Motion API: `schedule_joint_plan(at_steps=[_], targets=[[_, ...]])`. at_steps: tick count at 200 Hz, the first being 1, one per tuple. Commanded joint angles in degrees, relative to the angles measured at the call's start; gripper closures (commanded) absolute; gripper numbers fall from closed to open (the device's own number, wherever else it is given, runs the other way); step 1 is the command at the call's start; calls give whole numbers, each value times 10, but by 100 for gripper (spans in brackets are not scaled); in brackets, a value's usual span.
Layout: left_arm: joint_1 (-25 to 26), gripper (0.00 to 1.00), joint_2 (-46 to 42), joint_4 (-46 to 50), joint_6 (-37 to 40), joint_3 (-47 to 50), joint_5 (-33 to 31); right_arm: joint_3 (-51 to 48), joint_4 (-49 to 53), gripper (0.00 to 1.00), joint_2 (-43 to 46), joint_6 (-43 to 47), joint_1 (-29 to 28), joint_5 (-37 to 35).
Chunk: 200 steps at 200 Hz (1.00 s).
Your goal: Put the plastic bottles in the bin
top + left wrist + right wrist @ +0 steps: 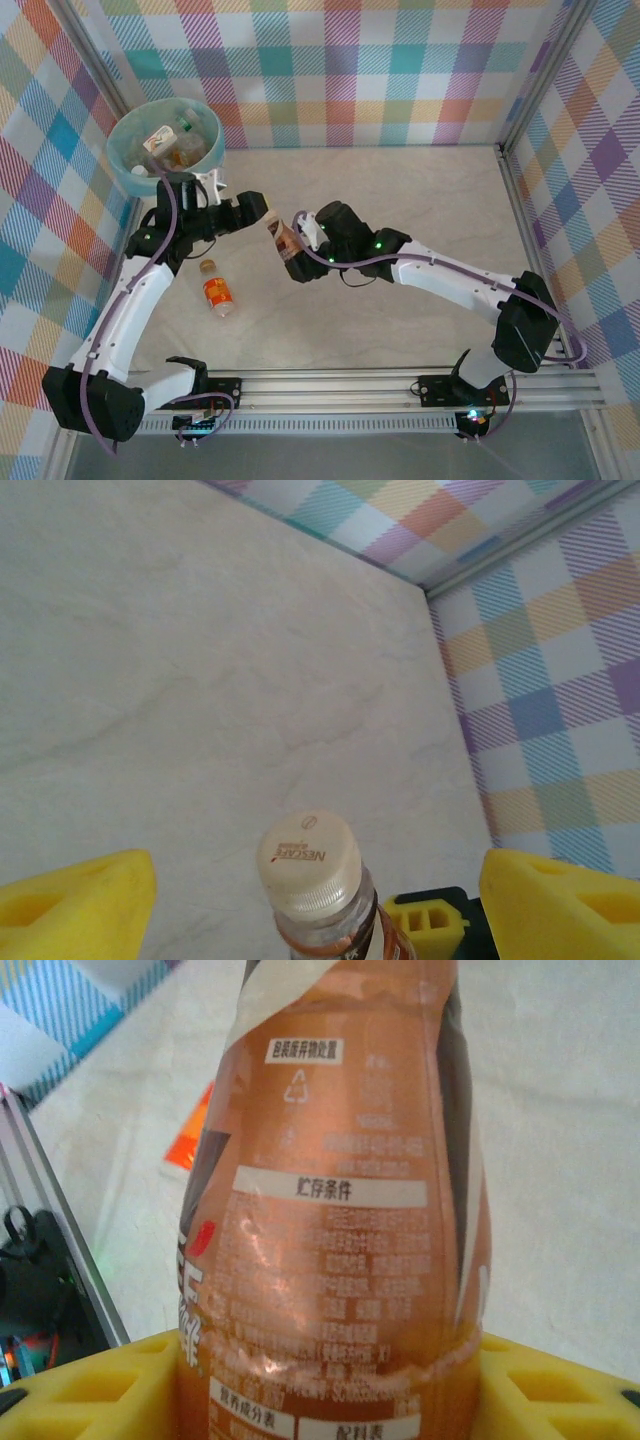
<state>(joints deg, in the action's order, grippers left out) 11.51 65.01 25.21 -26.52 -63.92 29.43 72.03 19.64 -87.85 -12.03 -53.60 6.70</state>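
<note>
I should raise my left gripper about 2 cm before I close on the cap (269,215) (310,867), because my fingers don't reach it yet.
A brown-labelled plastic bottle (284,238) with a cream cap (308,864) hangs above the table's middle. My right gripper (300,248) is shut on its lower body; the label (340,1200) rises between the yellow fingers (90,1392). My left gripper (262,213) stands open around the cap end, with its yellow pads (80,900) well apart from the cap. A second bottle (217,293) with an orange label lies on the table to the left. The white bin (120,165) with a blue-green liner stands at the far left and holds several bottles.
Checked walls close the table on the left, back and right. A metal rail (400,385) runs along the near edge by the arm bases. The orange-labelled bottle (190,1130) lies under the held one in the right wrist view.
</note>
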Motion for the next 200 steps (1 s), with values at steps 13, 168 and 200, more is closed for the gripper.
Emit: schedule_joint_plan(at_steps=[13, 168, 200], targets=[[15, 18, 3, -55, -47, -9, 70, 49, -69, 41, 5, -2, -4, 16], [14, 74, -9, 10, -13, -133, -105, 113, -41, 0, 0, -41, -4, -3], [2, 78, 46, 97, 86, -288, -228, 178, -28, 0, -24, -57, -4, 5]])
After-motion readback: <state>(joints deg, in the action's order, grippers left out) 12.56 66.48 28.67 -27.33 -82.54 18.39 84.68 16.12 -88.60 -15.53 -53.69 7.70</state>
